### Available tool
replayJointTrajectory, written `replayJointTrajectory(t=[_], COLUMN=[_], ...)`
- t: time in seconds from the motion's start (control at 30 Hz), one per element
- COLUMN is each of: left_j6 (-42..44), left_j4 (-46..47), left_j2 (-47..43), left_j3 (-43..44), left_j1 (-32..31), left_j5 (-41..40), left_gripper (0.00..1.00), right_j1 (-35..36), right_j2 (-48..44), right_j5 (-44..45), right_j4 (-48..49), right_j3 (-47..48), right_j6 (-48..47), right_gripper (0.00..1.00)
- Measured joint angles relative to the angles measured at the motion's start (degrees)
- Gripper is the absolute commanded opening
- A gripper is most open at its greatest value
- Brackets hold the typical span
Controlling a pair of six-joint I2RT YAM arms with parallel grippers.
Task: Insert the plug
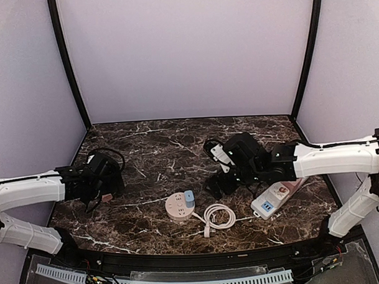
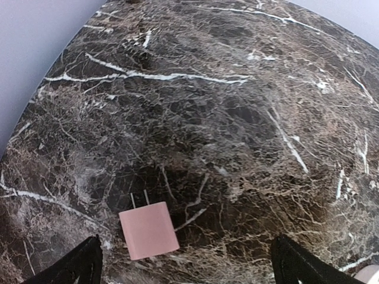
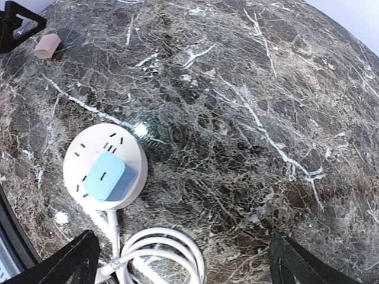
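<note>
Next, my left gripper picks up the pink plug by its body's two opposite sides to hand it over for insertion, leaving the plug's pins free.
A pink plug lies flat on the marble table, its two prongs pointing away from me. My left gripper is open and hovers over it; the plug lies between the fingertips, nearer the left one, untouched. In the top view the plug shows just by the left gripper. A round white socket hub holds a blue plug. My right gripper is open and empty, to the right of the hub and above its coiled white cable.
A long white power strip with a blue plug lies at the right, under the right arm. The round hub and cable coil sit near the table's front middle. Purple walls enclose the table.
</note>
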Motion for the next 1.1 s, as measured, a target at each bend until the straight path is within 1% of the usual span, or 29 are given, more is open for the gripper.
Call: replayJointTrajectory(t=[0.07, 0.17, 0.23, 0.37, 0.53, 0.8, 1.0, 1.07, 1.1], left_j6=[-0.76, -2.03, -2.43, -3.19, -3.87, -2.75, -1.53, -1.36, -1.25], left_j4=[0.35, 1.84, 3.02, 4.42, 6.23, 9.81, 13.44, 14.47, 14.84], left_j2=[0.92, 3.48, 5.49, 8.35, 8.92, 9.99, 11.45, 12.24, 12.50], left_j3=[-0.44, -1.42, -2.27, -3.15, -4.44, -5.70, -6.29, -6.32, -6.32], left_j1=[2.08, 5.33, 7.23, 8.81, 9.62, 14.03, 16.09, 16.44, 16.57], left_j5=[0.98, 3.78, 5.75, 7.78, 9.27, 11.28, 13.64, 14.64, 14.80], left_gripper=[1.00, 0.93, 0.92, 0.89, 0.85, 0.77, 0.68, 0.63, 0.58], right_j1=[1.55, 3.52, 4.72, 5.79, 5.99, 6.67, 6.75, 6.75, 6.75], right_j2=[-0.35, -0.37, -0.37, -0.37, -0.37, -0.37, -0.37, -0.37, -0.37], right_j5=[0.39, 1.29, 1.86, 2.93, 3.85, 4.70, 4.79, 4.83, 4.85], right_j4=[0.55, 0.94, 1.01, 1.03, 1.14, 1.14, 1.18, 1.18, 1.20], right_j3=[-0.39, -0.87, -1.31, -2.21, -3.04, -3.76, -3.76, -3.76, -3.76], right_j6=[0.55, 1.16, 1.64, 2.12, 2.97, 3.67, 3.80, 3.80, 3.80], right_gripper=[0.99, 0.99, 0.99, 0.99, 0.99, 0.99, 0.99, 0.99, 0.99])
